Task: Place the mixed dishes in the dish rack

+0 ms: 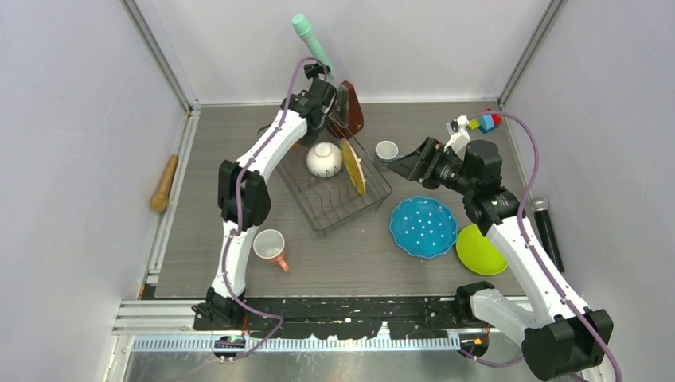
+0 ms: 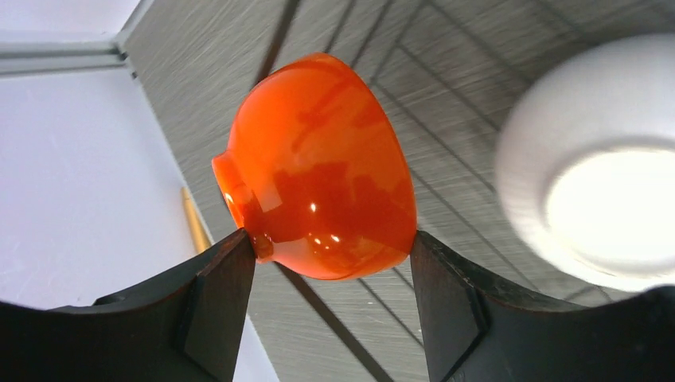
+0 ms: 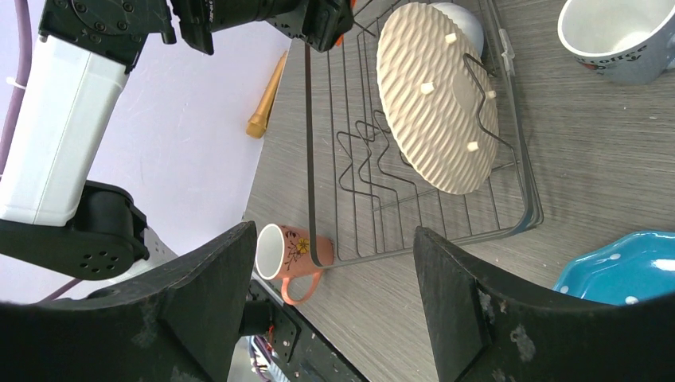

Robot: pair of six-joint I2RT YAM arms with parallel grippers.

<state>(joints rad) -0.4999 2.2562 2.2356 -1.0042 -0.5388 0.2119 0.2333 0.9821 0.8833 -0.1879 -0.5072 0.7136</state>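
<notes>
The orange bowl hangs sideways, its foot over the rack's outer bar. It would drop from too high if my left gripper opened now, so I should lower it about 6 cm and move it about 2 cm to the left first.
My left gripper (image 2: 333, 240) is shut on the orange bowl (image 2: 318, 163), one finger on its foot and one on its rim, and holds it above the back of the dish rack (image 1: 334, 199). In the top view the left gripper (image 1: 328, 111) hides this bowl. The white bowl (image 1: 324, 159) and the yellow woven-pattern plate (image 1: 353, 167) sit in the rack. My right gripper (image 1: 396, 165) is open and empty beside the small grey mug (image 1: 387, 150). The blue dotted plate (image 1: 423, 226), lime green plate (image 1: 477, 251) and pink mug (image 1: 271, 247) lie on the table.
The brown metronome (image 1: 350, 109) stands at the rack's back edge, next to my left wrist. A gold-brown microphone (image 1: 165, 183) lies by the left wall. A black microphone (image 1: 545, 231) lies at the right, and a teal one (image 1: 310, 40) leans at the back.
</notes>
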